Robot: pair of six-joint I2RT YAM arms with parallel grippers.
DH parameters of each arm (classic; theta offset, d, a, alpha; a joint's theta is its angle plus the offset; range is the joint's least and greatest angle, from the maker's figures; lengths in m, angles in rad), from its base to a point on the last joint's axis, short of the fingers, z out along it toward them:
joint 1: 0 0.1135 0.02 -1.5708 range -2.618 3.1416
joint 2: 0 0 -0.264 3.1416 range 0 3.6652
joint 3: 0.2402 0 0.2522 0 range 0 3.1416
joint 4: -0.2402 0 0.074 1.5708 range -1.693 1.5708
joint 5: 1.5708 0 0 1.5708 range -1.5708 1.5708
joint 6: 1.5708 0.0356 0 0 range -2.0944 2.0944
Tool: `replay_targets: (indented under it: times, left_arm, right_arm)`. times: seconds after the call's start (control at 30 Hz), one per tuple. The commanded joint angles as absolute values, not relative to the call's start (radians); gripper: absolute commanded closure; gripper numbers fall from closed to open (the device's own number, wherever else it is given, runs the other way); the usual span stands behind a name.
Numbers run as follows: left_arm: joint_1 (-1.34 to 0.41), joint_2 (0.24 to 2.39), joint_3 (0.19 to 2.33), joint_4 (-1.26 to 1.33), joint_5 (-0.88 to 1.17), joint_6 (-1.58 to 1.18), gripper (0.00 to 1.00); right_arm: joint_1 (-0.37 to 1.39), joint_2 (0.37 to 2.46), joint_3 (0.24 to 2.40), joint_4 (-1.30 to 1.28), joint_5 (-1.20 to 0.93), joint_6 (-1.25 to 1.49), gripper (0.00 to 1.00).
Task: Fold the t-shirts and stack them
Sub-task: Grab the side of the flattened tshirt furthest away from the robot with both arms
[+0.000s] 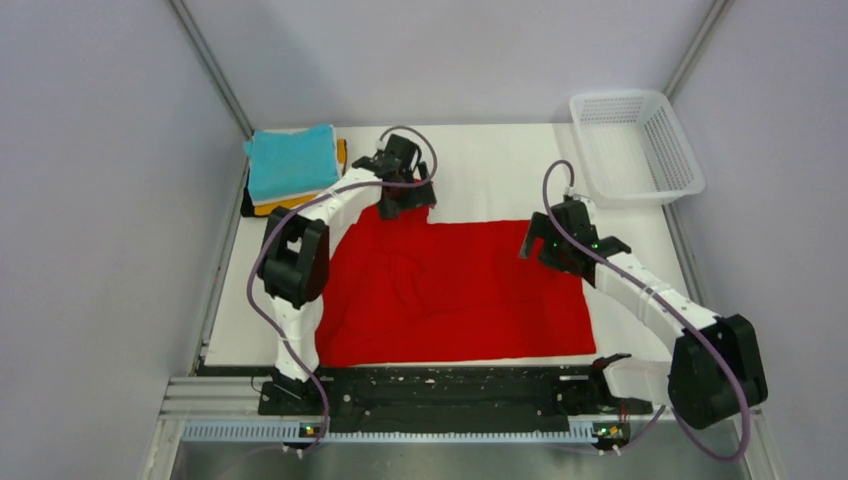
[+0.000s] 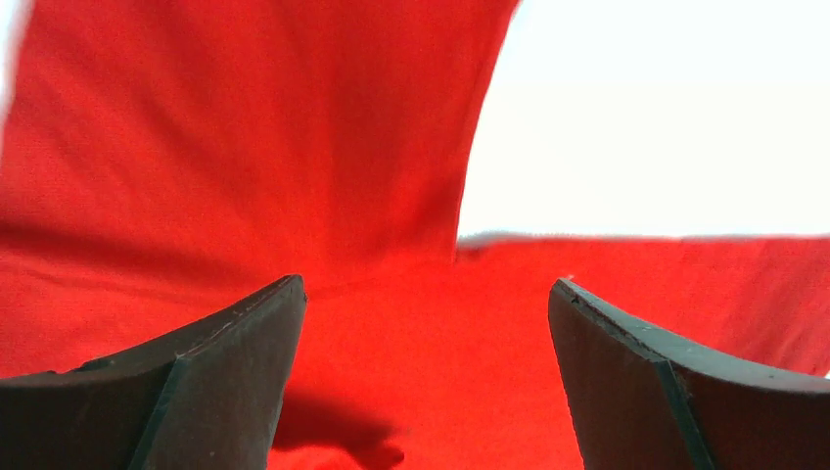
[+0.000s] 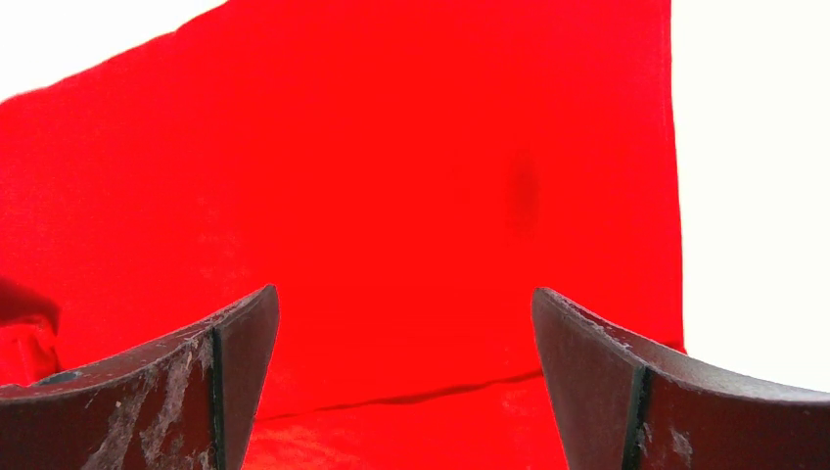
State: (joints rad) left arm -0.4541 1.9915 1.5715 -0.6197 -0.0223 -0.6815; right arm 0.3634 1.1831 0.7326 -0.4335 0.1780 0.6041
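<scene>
I should grab the red t-shirt (image 1: 455, 290) next with my left gripper by its far sleeve, near the cuff. Then I can fold that sleeve in over the t-shirt's body.
A bright red t-shirt (image 1: 455, 290) lies spread flat across the middle of the white table. My left gripper (image 1: 405, 200) is open above the shirt's far left part, near a sleeve; in the left wrist view its gripper (image 2: 426, 294) has red cloth (image 2: 245, 147) under it. My right gripper (image 1: 545, 250) is open over the shirt's far right edge; the right wrist view shows the gripper (image 3: 406, 299) above the red cloth (image 3: 391, 176) with a fold line. A stack of folded shirts, turquoise (image 1: 292, 160) on top with orange-yellow and black beneath, sits at the far left corner.
A white plastic mesh basket (image 1: 635, 145) stands at the far right corner. Grey walls enclose the table on the left, back and right. A black rail (image 1: 440, 390) runs along the near edge between the arm bases.
</scene>
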Motion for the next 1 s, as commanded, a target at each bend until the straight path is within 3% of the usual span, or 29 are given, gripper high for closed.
replay_targets:
  times: [0.0,0.43,0.97]
  left_arm:
    - [-0.415,2.028,1.758,-0.618,-0.174,-0.602,0.01]
    - [-0.225,2.439,2.268,-0.695,-0.106,-0.494,0.06]
    - [-0.238,2.535,2.294,-0.736,-0.171,-0.490,0.22]
  right_arm:
    - [0.318,1.277,0.819,-0.376,0.189,0.582,0.01]
    - [0.246,1.497,0.921,-0.299,0.108,0.540,0.01]
    - [0.239,1.554,0.912,-0.297,0.107,0.533,0.01]
